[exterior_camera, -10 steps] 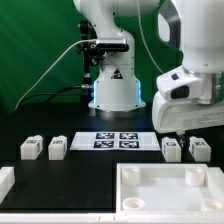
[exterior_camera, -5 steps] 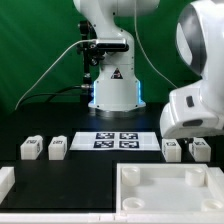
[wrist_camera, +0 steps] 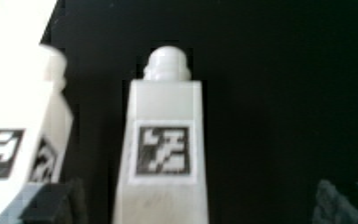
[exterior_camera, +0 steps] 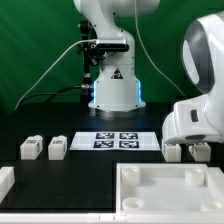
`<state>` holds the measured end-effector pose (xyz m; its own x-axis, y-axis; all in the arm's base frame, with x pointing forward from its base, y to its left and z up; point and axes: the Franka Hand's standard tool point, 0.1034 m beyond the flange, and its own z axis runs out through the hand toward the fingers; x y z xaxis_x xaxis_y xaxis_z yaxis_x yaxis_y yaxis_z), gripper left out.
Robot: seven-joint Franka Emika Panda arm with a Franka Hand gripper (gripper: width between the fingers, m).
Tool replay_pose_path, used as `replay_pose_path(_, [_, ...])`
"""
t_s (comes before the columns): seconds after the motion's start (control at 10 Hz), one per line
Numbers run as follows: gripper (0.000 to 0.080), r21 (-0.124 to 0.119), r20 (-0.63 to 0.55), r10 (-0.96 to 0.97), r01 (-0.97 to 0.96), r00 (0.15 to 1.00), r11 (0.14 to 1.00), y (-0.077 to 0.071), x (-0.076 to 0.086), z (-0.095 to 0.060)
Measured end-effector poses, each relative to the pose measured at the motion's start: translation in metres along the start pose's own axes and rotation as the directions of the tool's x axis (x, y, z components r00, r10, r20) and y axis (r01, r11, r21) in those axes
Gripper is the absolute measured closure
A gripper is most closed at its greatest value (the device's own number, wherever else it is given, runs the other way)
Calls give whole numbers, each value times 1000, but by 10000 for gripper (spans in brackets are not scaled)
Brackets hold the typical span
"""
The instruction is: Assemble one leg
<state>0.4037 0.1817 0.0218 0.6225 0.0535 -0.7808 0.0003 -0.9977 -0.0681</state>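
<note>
The peg end of the white leg should stay free to go into a tray socket, so my gripper needs to grab the leg by its tagged body (wrist_camera: 163, 170) next.
Four small white legs with tag marks lie on the black table: two at the exterior view's left (exterior_camera: 30, 148) (exterior_camera: 57, 147) and two at its right (exterior_camera: 173, 150) (exterior_camera: 199, 150). My gripper (exterior_camera: 187, 146) hangs low over the right pair, and its white hand hides part of them. In the wrist view one leg (wrist_camera: 163, 130) lies lengthwise between my fingers, with its peg end pointing away. A second leg (wrist_camera: 25, 125) lies beside it. My gripper (wrist_camera: 202, 205) is open, with its dark fingertips (wrist_camera: 51, 205) wide apart on either side of the leg, holding nothing.
The marker board (exterior_camera: 115, 140) lies at the table's middle in front of the robot base. The large white tray-like part (exterior_camera: 128, 196) with corner sockets sits at the front right. Another white part (exterior_camera: 5, 180) sits at the front left edge.
The arm has come down and moved slightly to the exterior view's right, so the hand now sits low over the right pair of legs. The legs have not moved.
</note>
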Motion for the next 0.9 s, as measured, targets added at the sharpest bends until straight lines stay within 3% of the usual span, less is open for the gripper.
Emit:
replay_pose_path(0.2, [150, -8, 25, 1, 0, 1000, 1000, 1, -1, 16])
replay_pose_path(0.4, [150, -9, 30, -2, 3, 1000, 1000, -1, -1, 19])
replay_pose_path(0.6, [412, -9, 31, -2, 3, 1000, 1000, 0, -1, 19])
replay_pose_path(0.7, [412, -9, 31, -2, 3, 1000, 1000, 0, -1, 19])
replay_pose_path(0.8, [510, -9, 31, -2, 3, 1000, 1000, 0, -1, 19])
replay_pose_path(0.9, [510, -9, 31, -2, 3, 1000, 1000, 0, -1, 19])
